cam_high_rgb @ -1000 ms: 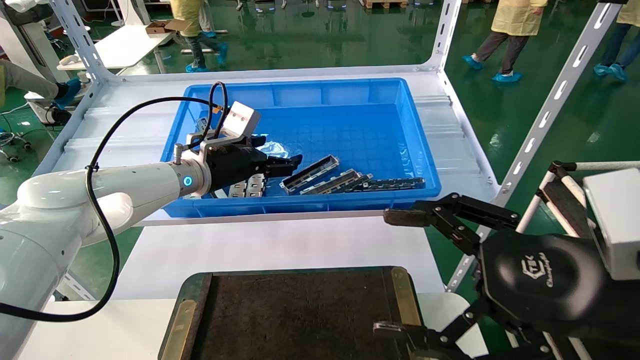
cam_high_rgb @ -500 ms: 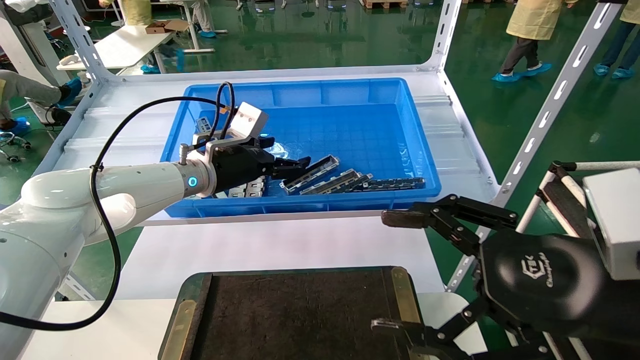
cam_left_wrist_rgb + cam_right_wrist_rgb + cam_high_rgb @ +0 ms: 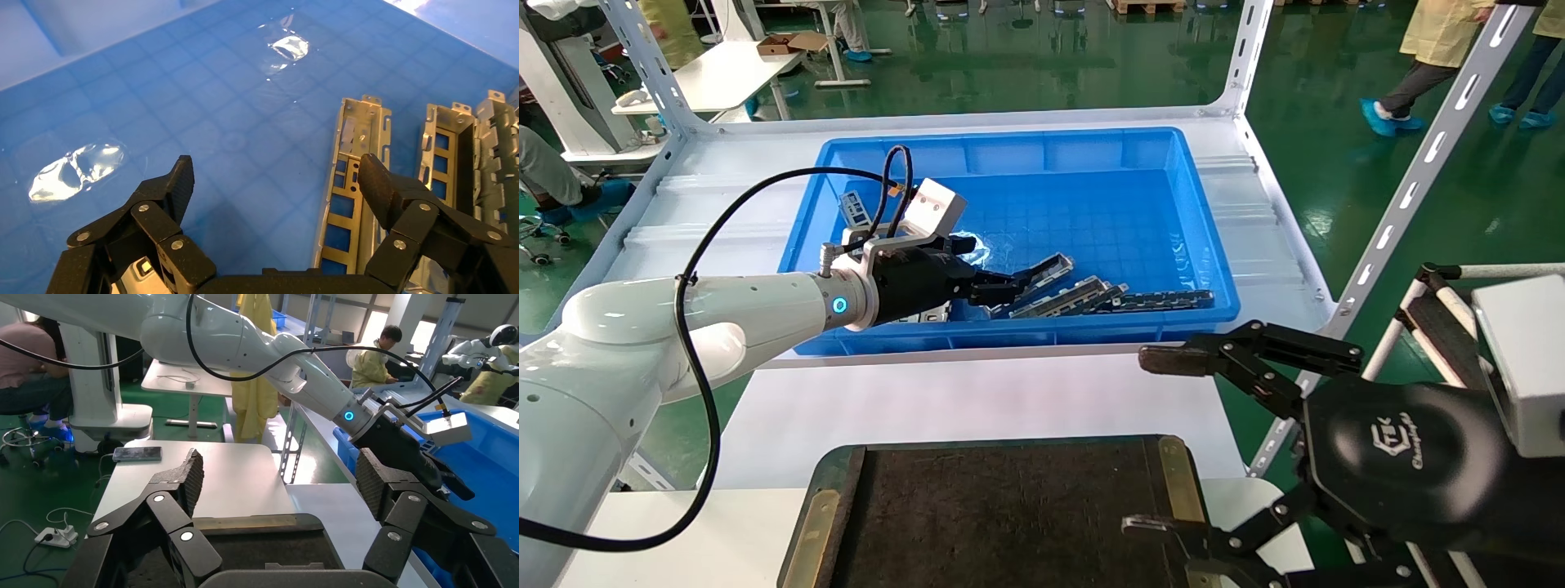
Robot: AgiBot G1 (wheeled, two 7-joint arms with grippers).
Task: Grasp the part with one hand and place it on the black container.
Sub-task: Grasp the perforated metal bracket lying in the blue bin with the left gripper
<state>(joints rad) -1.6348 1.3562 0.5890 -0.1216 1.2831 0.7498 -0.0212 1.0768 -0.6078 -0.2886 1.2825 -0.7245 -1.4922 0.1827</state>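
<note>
The grey channel strip needs to go onto the black container, so my left gripper should grab the strip by its long side [image 3: 328, 205] next.
Several parts lie in a row on the floor of the blue bin; the nearest part [image 3: 1048, 272] [image 3: 356, 177] is a grey channel strip with rectangular cutouts. My left gripper [image 3: 1003, 290] [image 3: 275, 168] is open low inside the bin at this strip's near end. One of its fingers [image 3: 382, 184] hangs over the strip, the other over bare bin floor. It holds nothing. The black container [image 3: 1009, 506] [image 3: 269, 548] lies on the white table in front, with nothing on it. My right gripper [image 3: 1148, 441] [image 3: 280, 471] hovers open by the container's right edge.
The blue bin [image 3: 1009, 147] stands on a white metal shelf [image 3: 1254, 212]. More channel strips [image 3: 1091, 296] [image 3: 453, 153] lie beside the nearest one. Flat silver plates [image 3: 932, 312] sit under my left wrist. Clear plastic film [image 3: 76, 171] lies on the bin floor. Slotted shelf uprights [image 3: 1418, 171] rise on the right.
My left gripper has moved right and down inside the bin, reaching the near end of the first strip while staying open. The right gripper has hardly shifted.
</note>
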